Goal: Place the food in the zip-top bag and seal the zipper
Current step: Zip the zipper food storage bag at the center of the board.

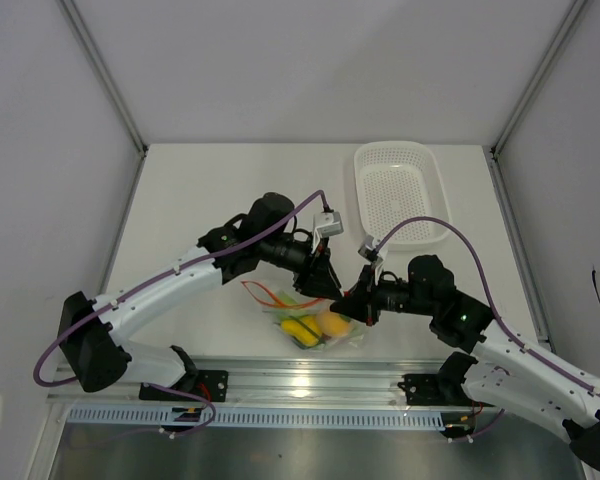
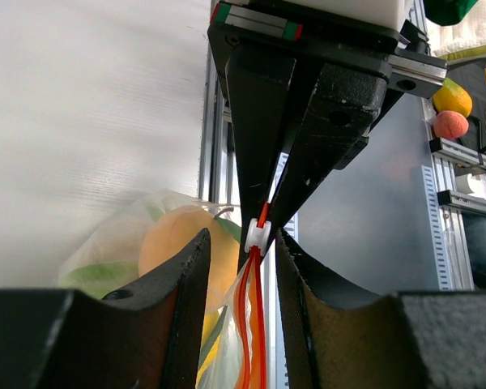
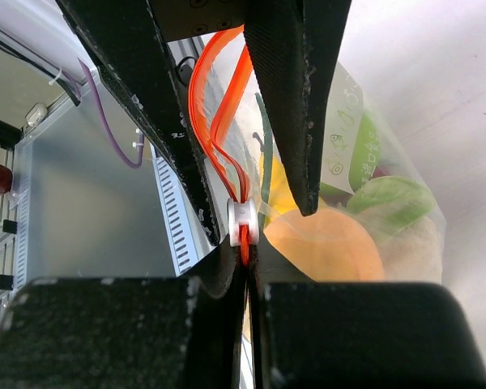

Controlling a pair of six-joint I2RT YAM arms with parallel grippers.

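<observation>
My left gripper's fingers are level with the sides of the white slider, so it should close on the slider now.
The zip-top bag lies near the table's front edge, between my two grippers. The food shows through the clear plastic: an orange-yellow fruit, a yellow piece and green pieces. The red-orange zipper carries a white slider. My right gripper is shut on the zipper strip just beside the slider. My left gripper is open, its fingers standing either side of the zipper strips without pinching them.
A white perforated basket sits at the back right of the table. An aluminium rail runs along the near edge just in front of the bag. The enclosure's white walls close off the left, right and back.
</observation>
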